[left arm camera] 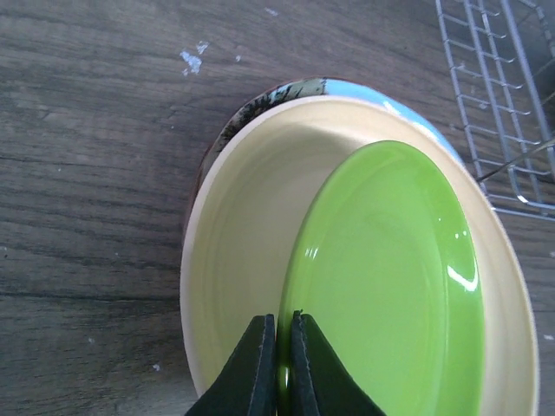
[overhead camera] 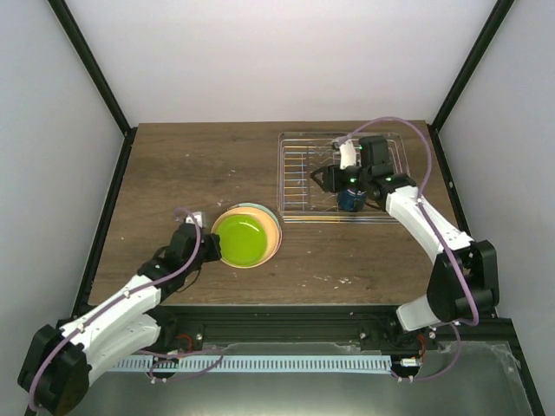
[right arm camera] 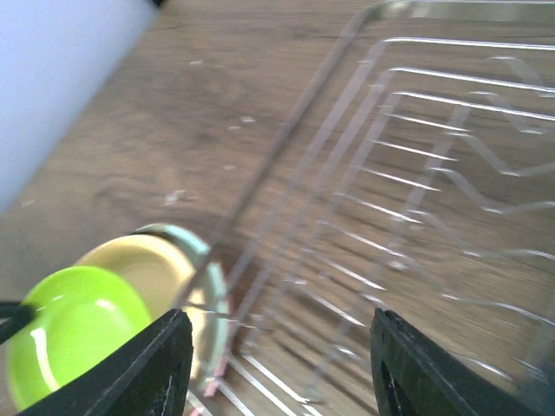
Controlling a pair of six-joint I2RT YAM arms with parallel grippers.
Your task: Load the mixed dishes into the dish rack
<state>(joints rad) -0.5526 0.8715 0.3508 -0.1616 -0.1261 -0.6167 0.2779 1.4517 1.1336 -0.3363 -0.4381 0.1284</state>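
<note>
My right gripper grabs the lime green plate (overhead camera: 239, 238) by its rim beside the rack next, since the opposite rim stays free to slot between the wires.
A lime green plate (overhead camera: 239, 238) is held tilted above a stack at the table's middle, over an orange-yellow plate (overhead camera: 272, 236) with mint and pink rims under it. My left gripper (overhead camera: 211, 246) is shut on the green plate's left rim. The left wrist view shows the jaws (left arm camera: 284, 325) pinching the green plate (left arm camera: 390, 277) over the orange-yellow plate (left arm camera: 243, 243). The silver wire dish rack (overhead camera: 299, 173) stands at the back right. A dark blue mug (overhead camera: 349, 200) sits in it. My right gripper (overhead camera: 323, 179) hovers open and empty over the rack (right arm camera: 416, 173).
The rack's near-left corner (left arm camera: 494, 104) is close to the plate stack's right side. The stack also shows in the right wrist view (right arm camera: 74, 329), just outside the rack wall. Small white specks (left arm camera: 192, 61) lie on the wood left of the stack.
</note>
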